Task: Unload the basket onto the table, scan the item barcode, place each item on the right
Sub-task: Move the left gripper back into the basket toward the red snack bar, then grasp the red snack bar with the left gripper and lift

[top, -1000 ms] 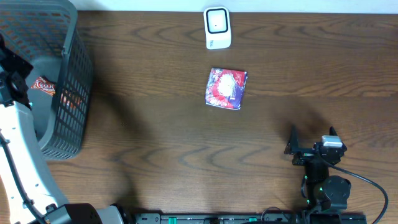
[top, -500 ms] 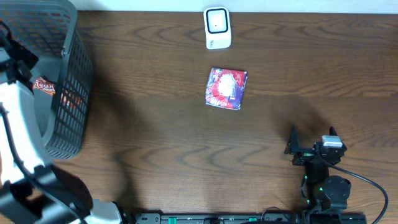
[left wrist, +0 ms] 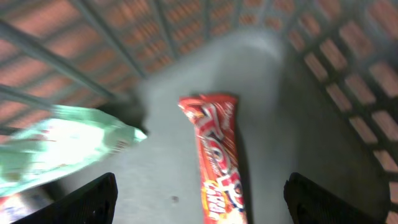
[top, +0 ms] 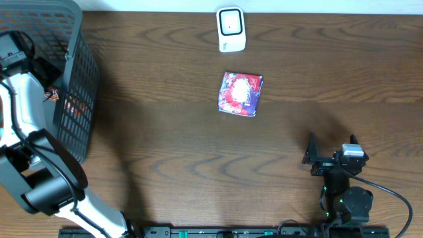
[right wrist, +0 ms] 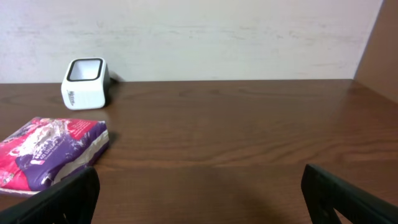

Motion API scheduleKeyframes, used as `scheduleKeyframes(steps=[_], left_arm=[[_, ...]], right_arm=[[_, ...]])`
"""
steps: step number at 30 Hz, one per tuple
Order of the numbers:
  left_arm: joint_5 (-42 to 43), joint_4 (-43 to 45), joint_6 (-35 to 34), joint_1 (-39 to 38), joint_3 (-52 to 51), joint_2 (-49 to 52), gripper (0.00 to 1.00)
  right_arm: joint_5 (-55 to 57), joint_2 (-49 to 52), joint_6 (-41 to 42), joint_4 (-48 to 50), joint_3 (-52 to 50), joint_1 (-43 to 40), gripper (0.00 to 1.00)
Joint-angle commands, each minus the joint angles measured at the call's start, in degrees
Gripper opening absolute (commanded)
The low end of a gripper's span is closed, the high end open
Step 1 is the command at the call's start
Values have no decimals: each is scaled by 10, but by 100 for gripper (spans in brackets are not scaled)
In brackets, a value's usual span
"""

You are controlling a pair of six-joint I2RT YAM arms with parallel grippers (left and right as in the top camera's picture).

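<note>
My left gripper should grab the long red snack bar by its middle (left wrist: 222, 190) next, so both ends stay free for the barcode scanner.
In the left wrist view, a long red snack bar (left wrist: 219, 163) lies on the grey floor of the basket (left wrist: 292, 93), with a pale green packet (left wrist: 59, 152) to its left. My left gripper (left wrist: 205, 208) hangs open above the bar, one finger on each side, touching nothing. From overhead, my left arm (top: 16, 73) reaches into the grey mesh basket (top: 79, 79). The white barcode scanner (top: 230, 30) stands at the table's far edge. A purple-and-red packet (top: 240, 93) lies in front of it. My right gripper (top: 332, 145) rests open and empty near the front right.
The basket's mesh walls (left wrist: 348, 68) close in around the left gripper. From the right wrist, the scanner (right wrist: 86, 83) and the purple packet (right wrist: 53, 152) lie ahead to the left, before a pale wall. Brown wooden tabletop (top: 165, 132) spans the middle.
My left arm has lowered over the basket, bringing its gripper down inside it. The right arm, scanner and purple packet have not moved.
</note>
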Motion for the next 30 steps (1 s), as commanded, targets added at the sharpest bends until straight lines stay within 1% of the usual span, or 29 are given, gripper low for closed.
scheduleKeyframes(steps=[1, 17, 18, 21, 23, 24, 25, 26, 27, 28, 30], left_arm=[[55, 3, -11, 1, -2, 25, 86], [47, 11, -11, 1, -2, 111, 85], [47, 11, -11, 1, -2, 116, 82], [47, 11, -11, 1, -2, 135, 76], [47, 10, -11, 1, -2, 142, 74], [47, 8, -11, 1, -2, 144, 68], [47, 6, -11, 1, -2, 144, 59], [47, 2, -11, 1, -2, 143, 26], [47, 0, -11, 1, -2, 141, 11], [47, -3, -11, 1, -2, 138, 7], [47, -10, -11, 1, -2, 129, 8]], right_arm=[[-1, -3, 6, -2, 0, 5, 99], [-1, -3, 6, -2, 0, 5, 99], [-1, -3, 6, -2, 0, 5, 99], [-1, -3, 6, -2, 0, 5, 99], [-1, -3, 6, -2, 0, 5, 99], [-1, -3, 6, -2, 0, 5, 99], [-1, -3, 6, -2, 0, 5, 99], [-1, -3, 6, -2, 0, 5, 99], [-1, -3, 6, -2, 0, 5, 99], [-1, -3, 6, -2, 0, 5, 99], [-1, -3, 6, -2, 0, 5, 99]])
